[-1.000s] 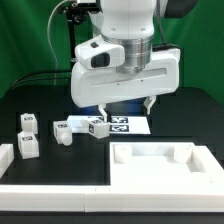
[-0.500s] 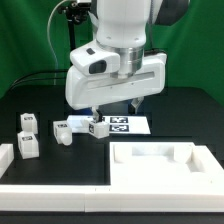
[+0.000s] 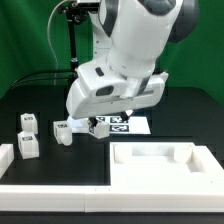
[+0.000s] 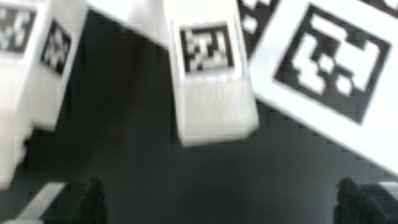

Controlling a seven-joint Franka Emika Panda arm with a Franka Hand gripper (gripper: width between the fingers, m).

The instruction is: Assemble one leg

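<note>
My gripper's fingers stop short of the leg's near end (image 4: 217, 128) by the marker board, so it is too early to close. My gripper moves toward that end, then closes.
Several white legs with tags lie on the black table. In the exterior view one leg (image 3: 97, 127) lies by the marker board (image 3: 128, 125), another (image 3: 63, 132) just to its left, and two more (image 3: 28, 121) (image 3: 28, 146) farther left. My gripper (image 3: 100, 117) hangs tilted just above the leg by the marker board. In the wrist view a leg (image 4: 217, 80) lies ahead between my open, empty gripper (image 4: 226, 205); another leg (image 4: 50, 70) lies beside it. Only the dark fingertips (image 4: 86, 203) show.
The large white rimmed tabletop piece (image 3: 160, 160) lies at the front on the exterior view's right. A white border (image 3: 50, 188) runs along the front. The marker board's tags (image 4: 334, 55) fill one side of the wrist view. A green backdrop stands behind.
The arm has tilted and swung toward the exterior view's left, bringing the gripper lower over the leg by the marker board. The legs have not moved.
</note>
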